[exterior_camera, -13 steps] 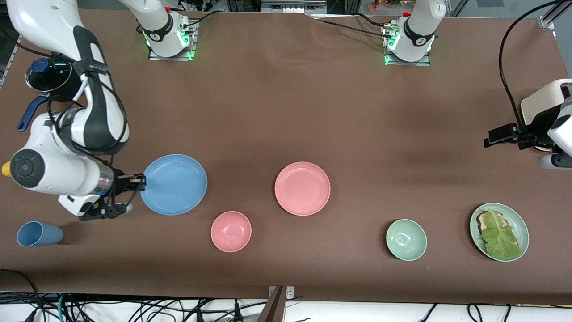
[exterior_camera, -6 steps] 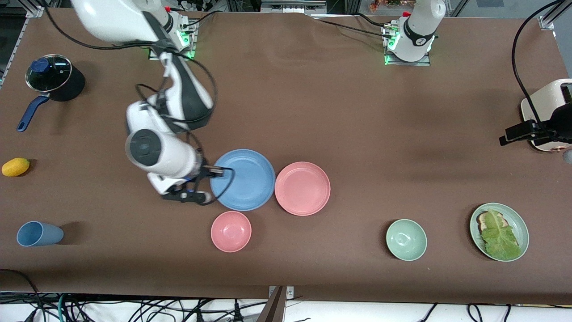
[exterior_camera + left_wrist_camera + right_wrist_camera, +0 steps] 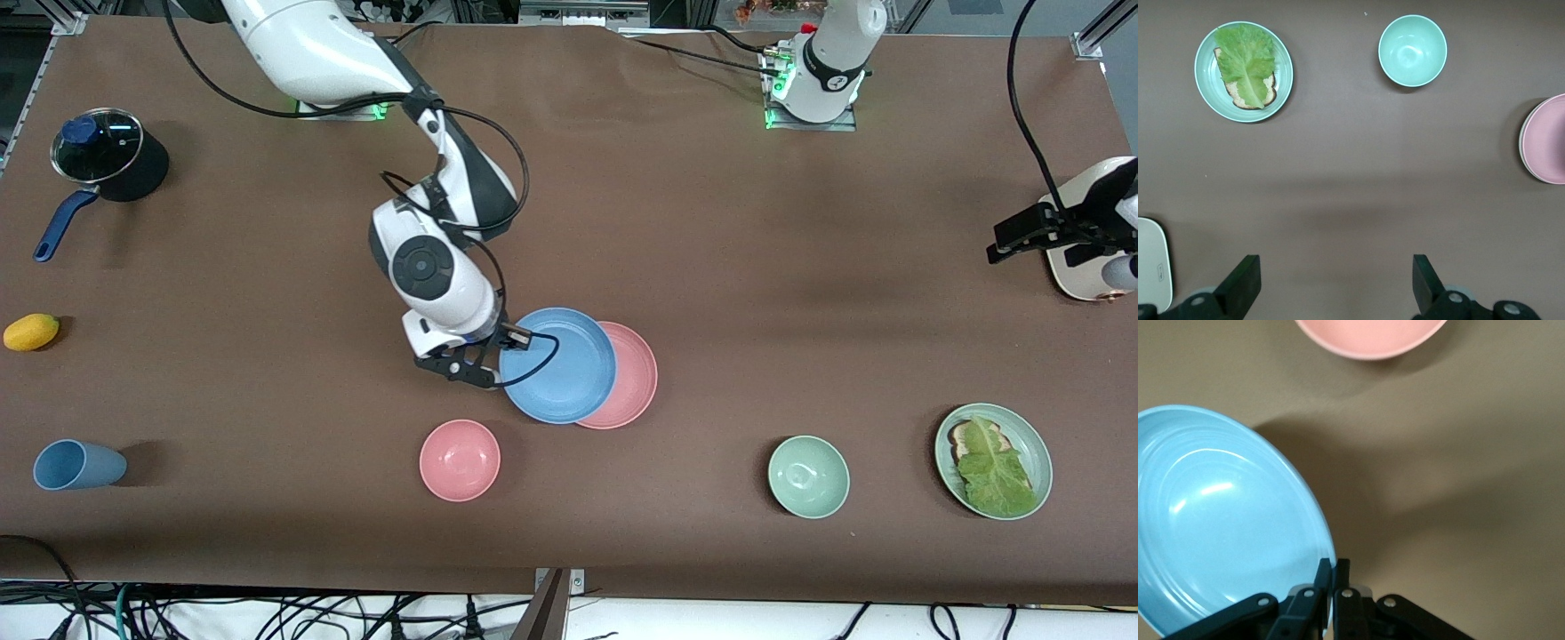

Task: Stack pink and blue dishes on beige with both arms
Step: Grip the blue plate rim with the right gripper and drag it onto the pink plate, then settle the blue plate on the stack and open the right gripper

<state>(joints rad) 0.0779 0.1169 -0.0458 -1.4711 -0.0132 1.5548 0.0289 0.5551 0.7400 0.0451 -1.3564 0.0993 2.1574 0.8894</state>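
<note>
I should keep holding the blue plate with my right gripper and first lower it about 5 cm and move it about 5 cm across, over the pink plate. It's too early to let go, because a wide pink crescent still sticks out past the blue plate's rim.
My right gripper [image 3: 509, 338] is shut on the rim of the sky-blue plate [image 3: 560, 364] and holds it in the air. In the front view the blue plate overlaps the edge of the salmon pink plate [image 3: 633, 373], which lies flat mid-table. The right wrist view shows the fingers of the right gripper [image 3: 1333, 564] pinching the blue plate [image 3: 1218, 520]. My left gripper [image 3: 1022, 236] hangs open and empty over the left arm's end of the table; in its own view the left gripper [image 3: 1335, 263] is over bare cloth, with the pink plate [image 3: 1546, 140] at the frame's edge. The beige plate is under the pink plate, with just its rim in view.
A small pink bowl [image 3: 460, 460], a pale green bowl [image 3: 808, 476] and a green plate with bread and lettuce [image 3: 993, 460] lie nearer the front camera. A blue cup [image 3: 76, 464], lemon [image 3: 30, 331] and lidded pot [image 3: 102, 156] stand at the right arm's end. A white appliance [image 3: 1080, 267] sits under the left arm.
The right arm has carried the blue plate from the right arm's end of the table to the middle, where it now overlaps the pink plate. The left gripper has shifted slightly.
</note>
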